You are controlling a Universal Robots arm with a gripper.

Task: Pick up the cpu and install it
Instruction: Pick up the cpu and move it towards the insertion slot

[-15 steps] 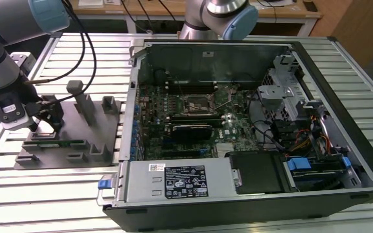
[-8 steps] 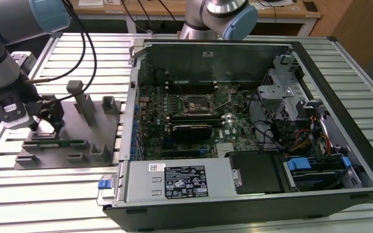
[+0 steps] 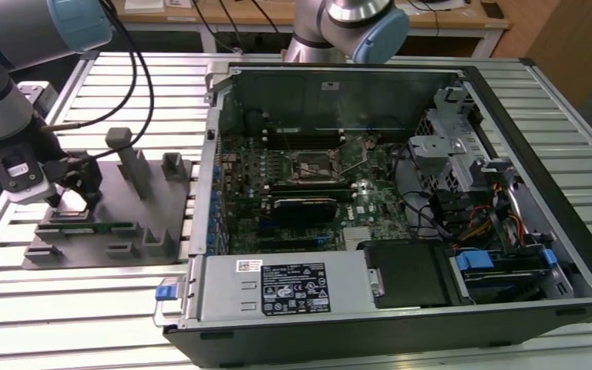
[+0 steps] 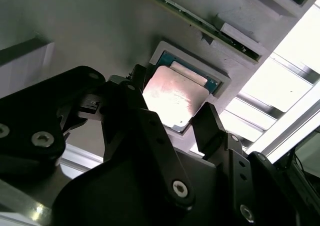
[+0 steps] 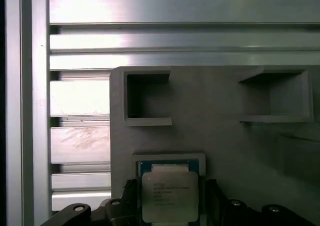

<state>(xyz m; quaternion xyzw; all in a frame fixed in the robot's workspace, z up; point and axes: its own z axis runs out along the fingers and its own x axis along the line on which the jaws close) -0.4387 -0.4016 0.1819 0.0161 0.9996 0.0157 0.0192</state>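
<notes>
The cpu (image 4: 172, 99) is hugged at its ends by the tray's sides, so my gripper should grip the cpu's two open side edges next.
The cpu (image 4: 172, 99) is a small square chip with a silvery top, lying flat in a shallow square recess of the grey tray (image 5: 210, 116). My gripper (image 5: 171, 198) is low over it, open, with one black finger (image 4: 207, 123) on each side of the chip and a small gap to its edges in both wrist views. In the exterior view the gripper (image 3: 65, 202) hangs over the tray (image 3: 111, 247) at that view's left. The dark cpu socket (image 3: 310, 163) sits on the motherboard inside the open computer case.
The open computer case (image 3: 543, 154) lies on the slatted aluminium table (image 3: 70, 308). Upright grey posts (image 3: 132, 166) rise from the tray close to the gripper. A long green circuit strip (image 3: 105, 227) lies in a tray slot. A second arm's base (image 3: 353, 23) stands behind the case.
</notes>
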